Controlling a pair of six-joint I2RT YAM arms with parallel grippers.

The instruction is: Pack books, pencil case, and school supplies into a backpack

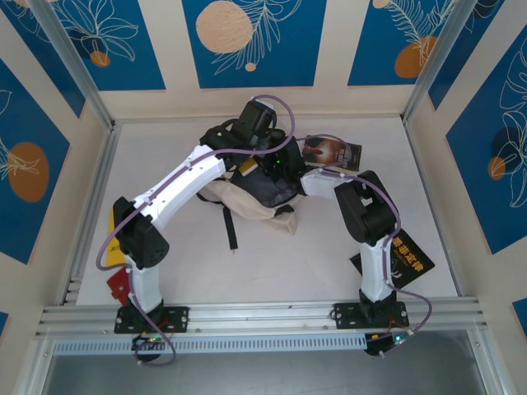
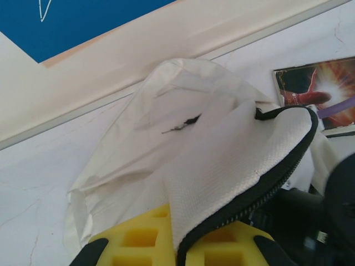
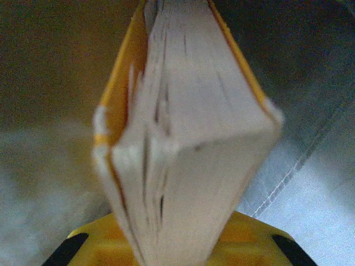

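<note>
The right arm reaches into the opening, so my left gripper keeps holding the flap up for now. If I opened now, the flap would fall onto the arm; I should first lower my left gripper about 7 cm and move it about 2 cm back toward my base, then let go of the flap.
The cream-white backpack (image 1: 247, 202) lies mid-table with its mouth facing the front. My left gripper (image 2: 183, 246) is shut on the backpack's zip-edged rim (image 2: 238, 166) and holds the flap up. My right gripper (image 3: 177, 252) is shut on a yellow book (image 3: 183, 138), seen page-edge on, inside the bag against its grey lining (image 3: 310, 183). From above, the right arm (image 1: 362, 206) reaches left into the opening (image 1: 276, 169). A dark brown book (image 1: 333, 152) lies right of the bag, and also shows in the left wrist view (image 2: 316, 88). A black book (image 1: 405, 262) lies by the right arm.
Another yellow book (image 1: 115, 220) lies at the left edge, partly under the left arm. A red object (image 1: 119, 285) sits beside the left base. A black strap (image 1: 230, 226) trails from the bag toward the front. Walls enclose the table on three sides.
</note>
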